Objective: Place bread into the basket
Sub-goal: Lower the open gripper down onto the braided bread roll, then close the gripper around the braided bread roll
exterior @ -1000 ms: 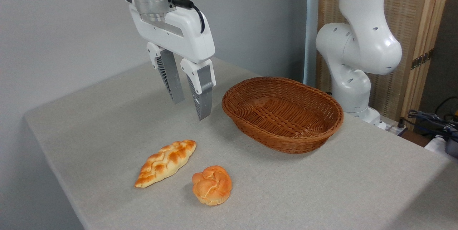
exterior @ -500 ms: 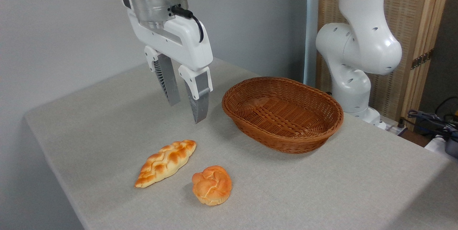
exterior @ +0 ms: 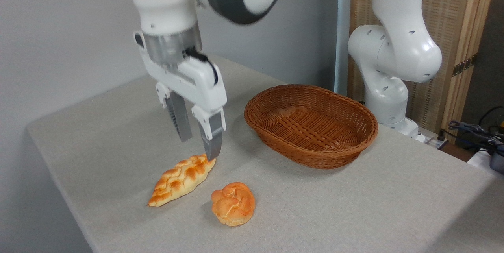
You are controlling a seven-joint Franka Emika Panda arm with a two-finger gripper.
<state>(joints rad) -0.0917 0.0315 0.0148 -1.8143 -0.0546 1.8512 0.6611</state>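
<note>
The bread (exterior: 182,179) should go into the wicker basket (exterior: 312,128), so my gripper will grab the bread by its sides next.
The bread (exterior: 182,179), a long braided golden loaf, lies on the grey table near its front left. My gripper (exterior: 199,149) hangs open just above the loaf's far, upper-right end, with nothing between its fingers. One fingertip (exterior: 213,153) overlaps that end in the picture; whether it touches I cannot tell. The basket (exterior: 311,125), oval reddish-brown wicker, stands empty to the right of my gripper.
A round knotted orange bun (exterior: 233,203) lies just right of the loaf, close to the front. The arm's white base (exterior: 391,60) rises behind the basket at the table's far right edge. Cables (exterior: 474,135) hang off the right side.
My gripper has come down and slightly forward over the last second, from well above the table to just over the loaf's far end. It stayed open. Loaf, bun and basket have not moved.
</note>
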